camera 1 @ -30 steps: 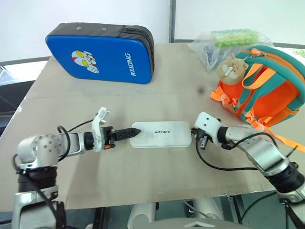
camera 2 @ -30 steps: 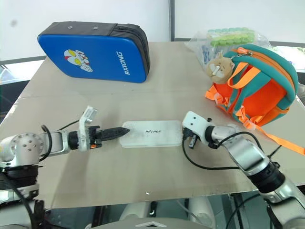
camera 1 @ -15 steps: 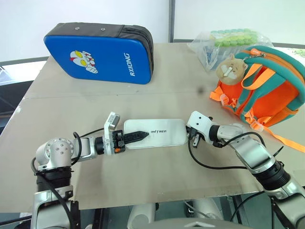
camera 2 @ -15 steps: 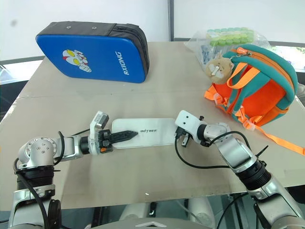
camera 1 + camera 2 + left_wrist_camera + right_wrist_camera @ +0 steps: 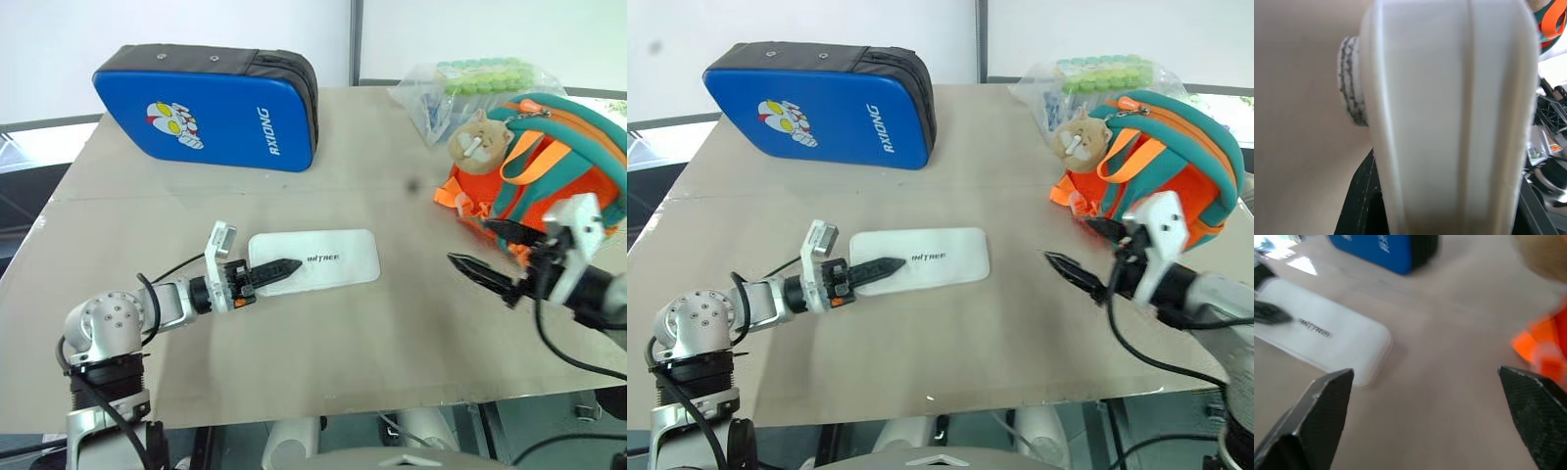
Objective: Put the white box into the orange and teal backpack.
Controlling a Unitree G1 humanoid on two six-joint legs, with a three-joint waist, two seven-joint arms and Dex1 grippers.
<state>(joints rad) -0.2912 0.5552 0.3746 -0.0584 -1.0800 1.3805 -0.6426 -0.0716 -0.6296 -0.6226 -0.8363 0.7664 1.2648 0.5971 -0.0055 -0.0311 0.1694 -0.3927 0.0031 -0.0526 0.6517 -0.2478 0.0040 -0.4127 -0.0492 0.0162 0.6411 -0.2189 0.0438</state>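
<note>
I should next take hold of the orange and teal backpack by its teal strap (image 5: 565, 178) with my right gripper, to ready the backpack for the white box (image 5: 323, 258).
The white box (image 5: 323, 258) is held just above the tan table (image 5: 294, 352), left of its middle, with small dark lettering on the lid. My left gripper (image 5: 282, 266) is shut on the box's left end, one black finger lying over the lid. The left wrist view shows the box (image 5: 1449, 98) close up. The orange and teal backpack (image 5: 554, 162) stands at the right edge with a tan plush charm (image 5: 474, 140). My right gripper (image 5: 472, 245) hangs open just in front of the backpack, well clear of the box (image 5: 1327, 335), with its fingers (image 5: 1317, 416) spread wide.
A big blue padded case (image 5: 206, 108) with a cartoon figure lies at the back left. A clear bag of green items (image 5: 470, 78) sits behind the backpack. Orange straps (image 5: 588, 284) trail near the right arm.
My left gripper has closed on the box's left end and drawn it slightly left. My right gripper has left the box's right end, risen, swung right toward the backpack and opened.
</note>
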